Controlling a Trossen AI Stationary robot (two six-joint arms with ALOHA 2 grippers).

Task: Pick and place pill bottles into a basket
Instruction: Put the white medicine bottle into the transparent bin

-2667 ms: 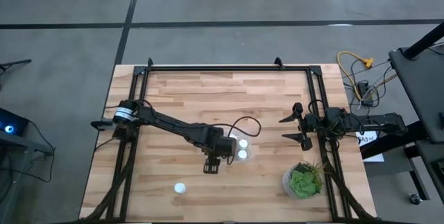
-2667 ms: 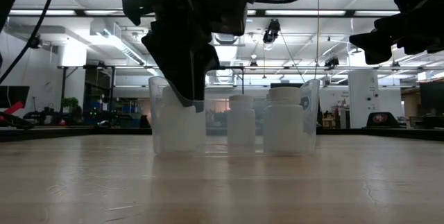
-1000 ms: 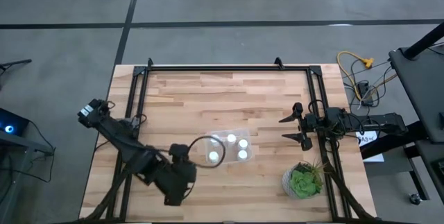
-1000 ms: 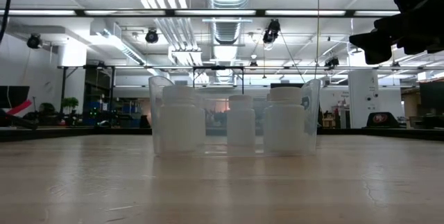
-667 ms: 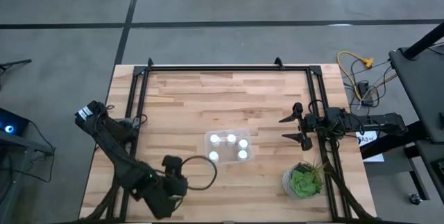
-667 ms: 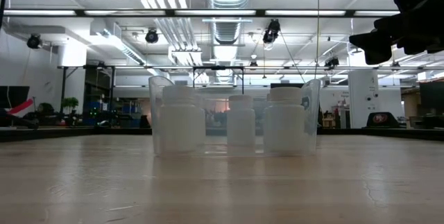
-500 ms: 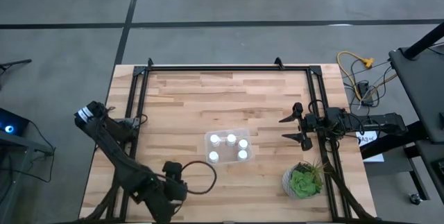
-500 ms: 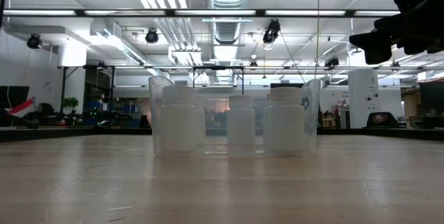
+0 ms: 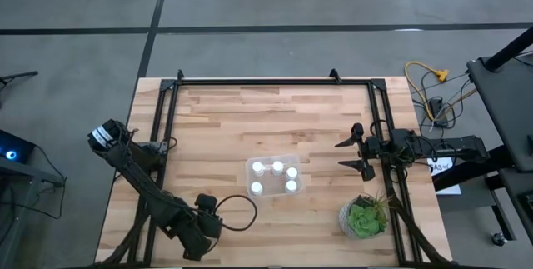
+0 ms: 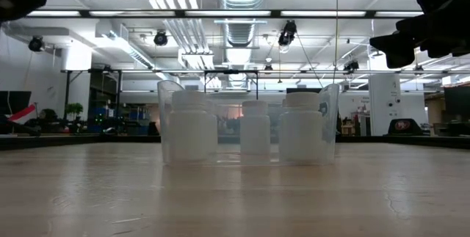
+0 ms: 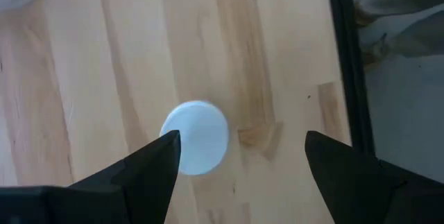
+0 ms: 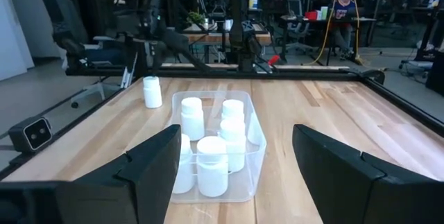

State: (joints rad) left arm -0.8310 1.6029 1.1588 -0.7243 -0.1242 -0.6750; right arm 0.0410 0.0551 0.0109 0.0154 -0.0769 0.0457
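The left gripper next needs to grip the lone pill bottle by its capped top, so that the bottle can go into the basket.
The clear basket stands mid-table on its flat bottom and holds several white pill bottles, upright; it also shows in the low view. One more pill bottle stands upright on the wood near the table's near-left part; the right wrist view shows it too. My left gripper hovers above it, open, pointing down; in its wrist view the cap lies between the fingertips, nearer one of them. My right gripper waits open at the table's right side, facing the basket.
A round green potted plant stands at the near right. Dark frame rails run along the table's left, right and far sides; one rail passes close to the lone bottle. Bare wood lies between the basket and the lone bottle.
My left gripper has gone from the basket toward the table's near-left part and now stands over the lone bottle, drifting slightly toward the near edge in the last second. It has come into the top left corner of the low view. The basket and its bottles stay still.
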